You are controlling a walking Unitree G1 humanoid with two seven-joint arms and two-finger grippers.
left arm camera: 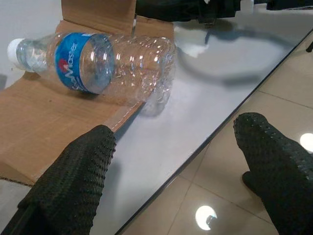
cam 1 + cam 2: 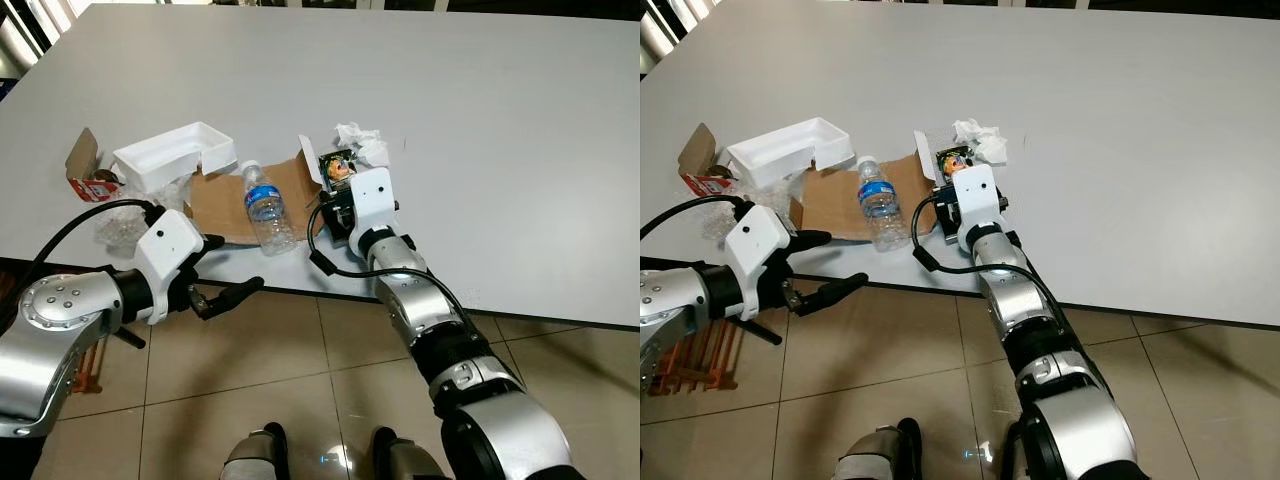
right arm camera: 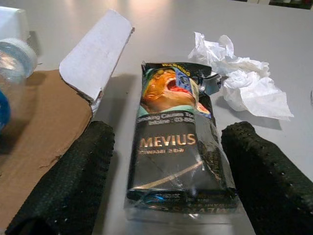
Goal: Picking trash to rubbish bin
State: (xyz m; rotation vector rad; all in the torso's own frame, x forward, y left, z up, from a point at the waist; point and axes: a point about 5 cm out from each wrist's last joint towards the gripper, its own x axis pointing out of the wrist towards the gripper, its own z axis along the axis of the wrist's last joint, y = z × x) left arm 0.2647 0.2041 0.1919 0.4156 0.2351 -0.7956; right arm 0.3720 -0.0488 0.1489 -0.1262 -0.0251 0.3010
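Note:
This trash should go into the bin, so my right gripper will grab the Mevius pack by its clear-wrapped bottom end next.
A black cigarette pack in clear wrap lies on the grey table. My right gripper is open with one finger on each side of the pack's near end. A crumpled white tissue lies just beyond the pack. An empty clear water bottle with a blue label lies on a flat brown cardboard sheet. My left gripper is open at the table's front edge, a short way before the bottle.
A white foam tray stands left of the bottle, with clear plastic wrap and a red-and-brown carton near it. Tiled floor lies below the table edge. An orange rack stands on the floor at left.

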